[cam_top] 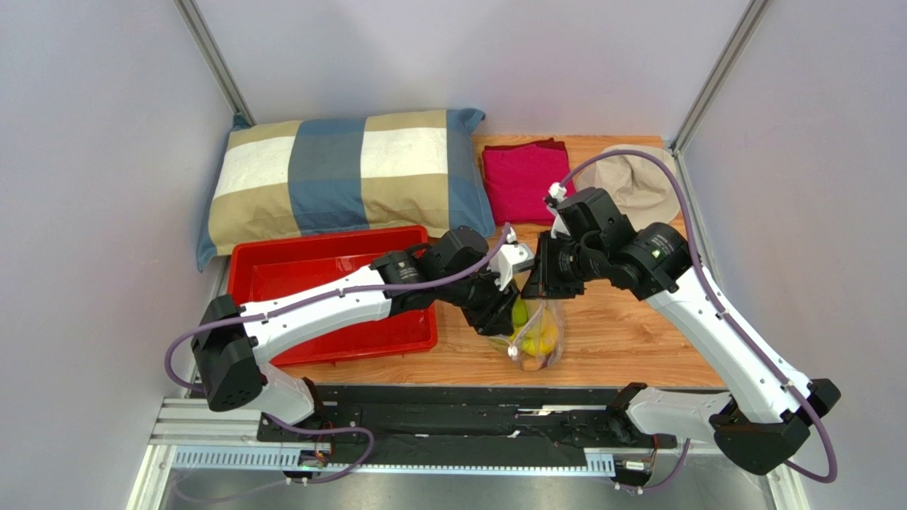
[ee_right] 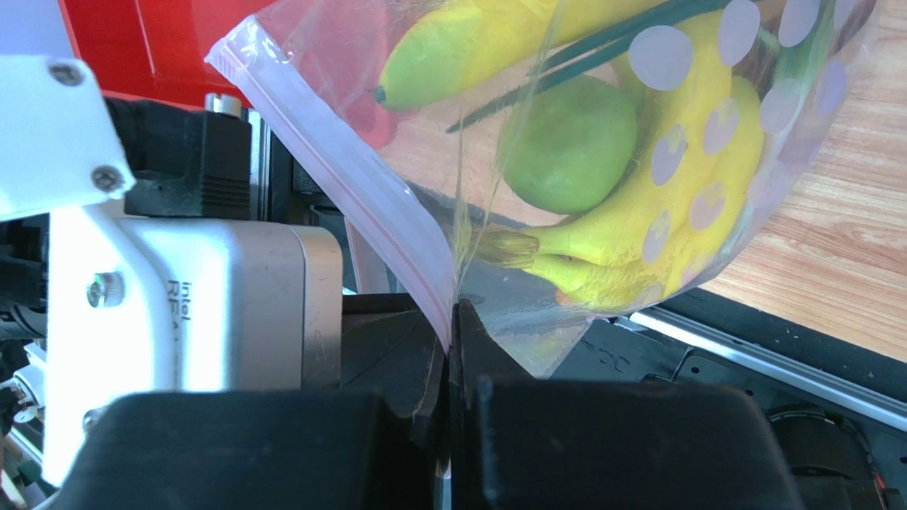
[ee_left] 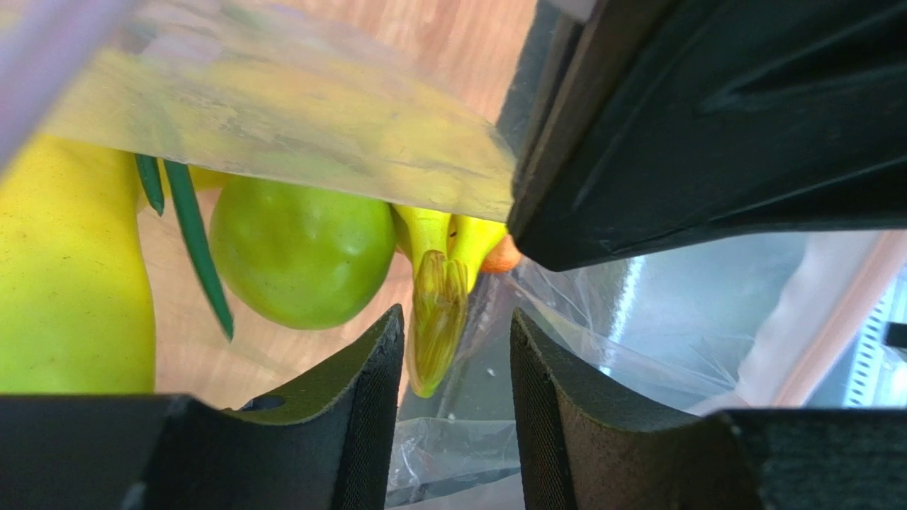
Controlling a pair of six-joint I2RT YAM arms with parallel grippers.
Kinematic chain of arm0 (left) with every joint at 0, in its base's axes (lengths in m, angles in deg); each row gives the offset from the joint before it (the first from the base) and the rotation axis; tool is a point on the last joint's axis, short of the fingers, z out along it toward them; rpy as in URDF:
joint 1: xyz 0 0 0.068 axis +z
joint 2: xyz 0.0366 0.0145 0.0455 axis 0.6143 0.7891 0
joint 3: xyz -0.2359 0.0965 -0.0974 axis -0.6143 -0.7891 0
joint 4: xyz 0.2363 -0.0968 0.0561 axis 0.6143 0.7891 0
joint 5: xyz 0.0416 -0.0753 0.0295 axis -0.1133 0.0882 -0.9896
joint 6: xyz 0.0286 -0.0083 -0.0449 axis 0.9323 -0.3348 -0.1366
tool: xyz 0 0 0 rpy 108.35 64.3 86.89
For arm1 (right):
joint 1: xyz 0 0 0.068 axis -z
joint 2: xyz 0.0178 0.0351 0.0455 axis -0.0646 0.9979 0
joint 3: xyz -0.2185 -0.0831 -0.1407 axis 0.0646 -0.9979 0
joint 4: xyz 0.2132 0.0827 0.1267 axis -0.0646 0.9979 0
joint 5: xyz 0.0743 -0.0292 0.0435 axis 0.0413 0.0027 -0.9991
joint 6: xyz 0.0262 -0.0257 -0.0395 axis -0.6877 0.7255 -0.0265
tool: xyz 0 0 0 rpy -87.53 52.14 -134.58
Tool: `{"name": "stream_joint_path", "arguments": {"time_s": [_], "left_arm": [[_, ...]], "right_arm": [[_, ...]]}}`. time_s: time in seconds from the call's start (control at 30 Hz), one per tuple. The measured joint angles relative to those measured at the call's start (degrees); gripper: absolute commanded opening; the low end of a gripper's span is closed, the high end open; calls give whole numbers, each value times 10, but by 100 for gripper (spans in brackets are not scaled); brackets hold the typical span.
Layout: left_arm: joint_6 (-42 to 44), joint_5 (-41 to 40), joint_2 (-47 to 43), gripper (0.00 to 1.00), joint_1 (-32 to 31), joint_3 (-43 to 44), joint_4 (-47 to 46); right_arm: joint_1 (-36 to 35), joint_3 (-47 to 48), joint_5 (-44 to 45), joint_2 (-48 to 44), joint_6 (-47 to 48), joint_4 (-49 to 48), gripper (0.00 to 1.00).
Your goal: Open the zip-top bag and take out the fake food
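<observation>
The left gripper will next grab the bananas by their joined tip facing the bag's opening (ee_left: 436,321), so that it can pull them out of the bag together.
The clear zip-top bag (cam_top: 540,338) hangs just above the wooden table (cam_top: 639,335), with the fake food inside it. In the right wrist view my right gripper (ee_right: 449,324) is shut on the bag's pink zip strip (ee_right: 351,181). Behind the dotted plastic I see yellow bananas (ee_right: 681,202), a round green fruit (ee_right: 570,143) and dark green strips. My left gripper (ee_left: 458,367) is open at the bag's mouth. A banana's tip (ee_left: 436,319) reaches down towards the gap between its fingers. The green fruit (ee_left: 301,250) lies to the left of that tip. In the top view my left gripper (cam_top: 507,308) is beside my right gripper (cam_top: 541,278).
A red tray (cam_top: 319,282) sits left of the bag, under the left arm. A checked pillow (cam_top: 341,175) lies behind it. A magenta cloth (cam_top: 522,175) and a beige hat (cam_top: 639,175) lie at the back right. Grey walls close in both sides.
</observation>
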Motion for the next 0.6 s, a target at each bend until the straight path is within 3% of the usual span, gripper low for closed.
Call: {"name": "stream_joint_path", "arguments": {"time_s": [0.17, 0.4, 0.6], "left_arm": [[0, -44, -10, 47, -16, -35, -41], [-2, -96, -68, 51, -35, -150, -121], [-16, -94, -69, 48, -36, -162, -168]], "right_arm": [[0, -3, 2, -1, -4, 4, 0], [-9, -23, -21, -12, -23, -22, 0], [-10, -33, -37, -25, -47, -48, 0]]}}
